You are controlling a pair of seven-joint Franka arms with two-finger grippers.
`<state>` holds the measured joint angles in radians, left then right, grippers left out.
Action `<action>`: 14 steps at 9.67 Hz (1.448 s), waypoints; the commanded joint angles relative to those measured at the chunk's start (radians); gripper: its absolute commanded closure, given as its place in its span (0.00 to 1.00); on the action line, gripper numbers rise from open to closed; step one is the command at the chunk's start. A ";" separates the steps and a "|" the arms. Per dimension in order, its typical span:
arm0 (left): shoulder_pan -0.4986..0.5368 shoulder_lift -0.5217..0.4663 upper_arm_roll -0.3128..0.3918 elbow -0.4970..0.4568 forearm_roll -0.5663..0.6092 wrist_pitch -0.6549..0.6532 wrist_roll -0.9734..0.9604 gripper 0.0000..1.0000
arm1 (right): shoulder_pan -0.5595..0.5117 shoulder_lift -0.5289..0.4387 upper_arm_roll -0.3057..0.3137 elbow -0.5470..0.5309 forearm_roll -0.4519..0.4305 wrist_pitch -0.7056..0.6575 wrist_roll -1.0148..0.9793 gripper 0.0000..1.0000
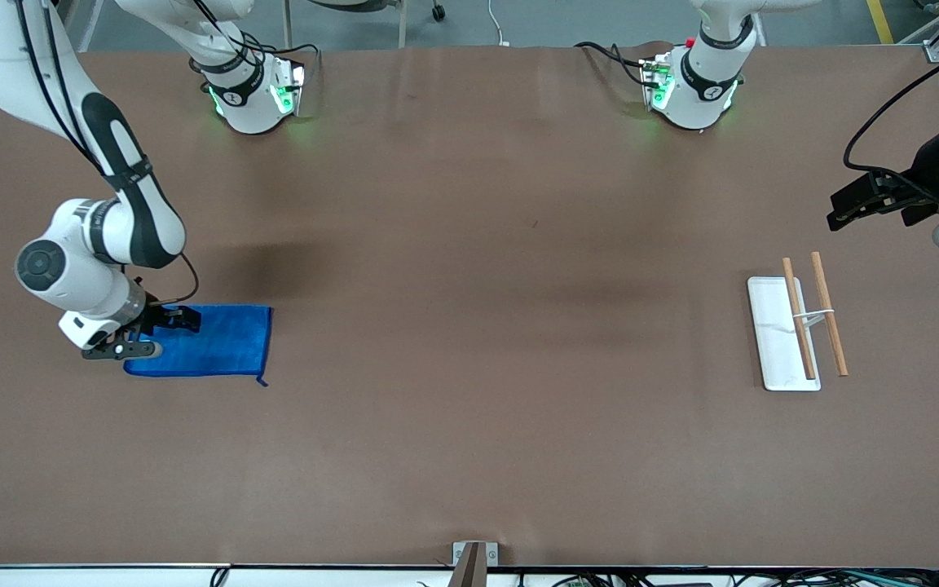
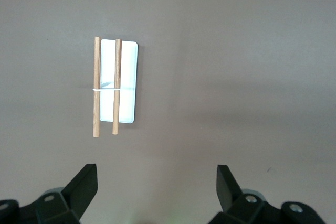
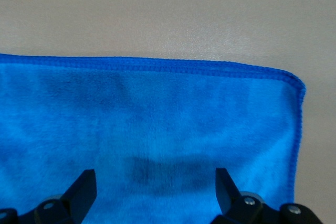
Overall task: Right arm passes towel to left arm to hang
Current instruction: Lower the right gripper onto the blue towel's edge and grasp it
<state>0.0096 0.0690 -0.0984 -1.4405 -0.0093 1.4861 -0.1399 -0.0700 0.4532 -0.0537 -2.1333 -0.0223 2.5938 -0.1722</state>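
Note:
My right gripper grabs the towel by its end opposite the loop next, so the blue towel's corner loop stays free for the left arm.
The blue towel lies flat on the brown table toward the right arm's end. My right gripper is open and sits low over the towel's end nearest the table's edge, holding nothing. In the right wrist view the towel fills the space under the open right gripper, with its hemmed edge and one corner showing. My left gripper is open and empty, up in the air near the left arm's end of the table. In the left wrist view the left gripper shows only bare table between its fingers.
A white rack base with two wooden rods stands toward the left arm's end, nearer the front camera than the left gripper. It also shows in the left wrist view. A small metal bracket sits at the table's front edge.

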 commanded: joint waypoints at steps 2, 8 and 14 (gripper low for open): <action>0.000 0.006 -0.003 -0.009 0.009 0.002 0.011 0.00 | -0.004 0.030 0.008 -0.020 0.001 0.083 -0.006 0.04; 0.007 0.026 0.003 0.023 0.011 0.002 0.005 0.00 | 0.008 0.035 0.009 -0.020 0.012 0.066 0.054 1.00; 0.010 0.002 0.012 -0.006 -0.047 0.014 0.066 0.04 | 0.036 -0.129 0.029 0.186 0.012 -0.430 0.084 1.00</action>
<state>0.0138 0.0702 -0.0928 -1.4155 -0.0385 1.4954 -0.1075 -0.0475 0.3852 -0.0376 -1.9852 -0.0181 2.2667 -0.1231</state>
